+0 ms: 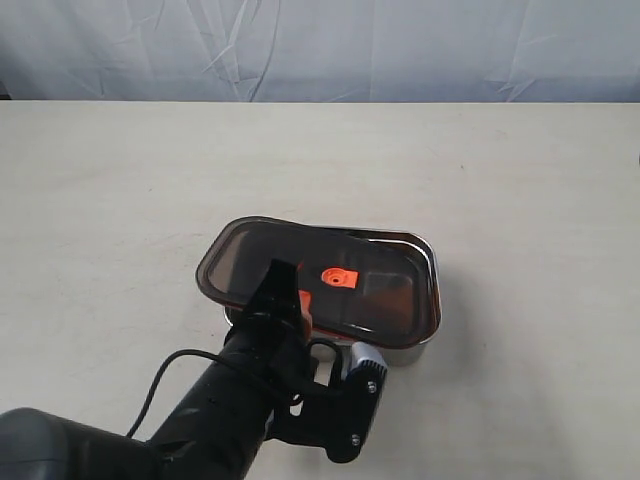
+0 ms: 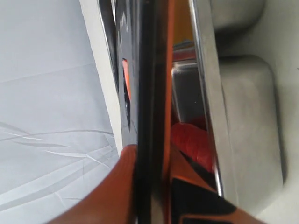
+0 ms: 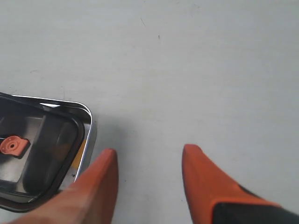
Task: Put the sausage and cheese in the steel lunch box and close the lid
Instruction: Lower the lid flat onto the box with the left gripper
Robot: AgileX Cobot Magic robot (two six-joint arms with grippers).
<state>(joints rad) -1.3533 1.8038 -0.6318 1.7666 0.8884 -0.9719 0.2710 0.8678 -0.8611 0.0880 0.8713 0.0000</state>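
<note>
The dark lid (image 1: 370, 285) lies over the steel lunch box's rim (image 1: 410, 238) and would rest there, so it is time for my left gripper to release the lid now.
The dark translucent lid (image 1: 375, 285) with its orange valve (image 1: 337, 277) lies tilted over the steel lunch box (image 1: 433, 262), its left end raised and overhanging. My left gripper (image 1: 291, 300) is shut on the lid's near edge. In the left wrist view the lid (image 2: 148, 84) runs edge-on between the fingers of my left gripper (image 2: 150, 155), and the red sausage (image 2: 191, 142) lies inside the box under its rim (image 2: 205, 93). My right gripper (image 3: 149, 151) hangs open over bare table beside the box corner (image 3: 88, 126). A yellow sliver (image 3: 80, 151) under the lid (image 3: 42, 140) may be the cheese.
The beige table (image 1: 120, 200) spreads on all sides of the box. A wrinkled pale backdrop (image 1: 320, 45) hangs behind the far edge. My left arm and its cable (image 1: 165, 375) occupy the near left of the table.
</note>
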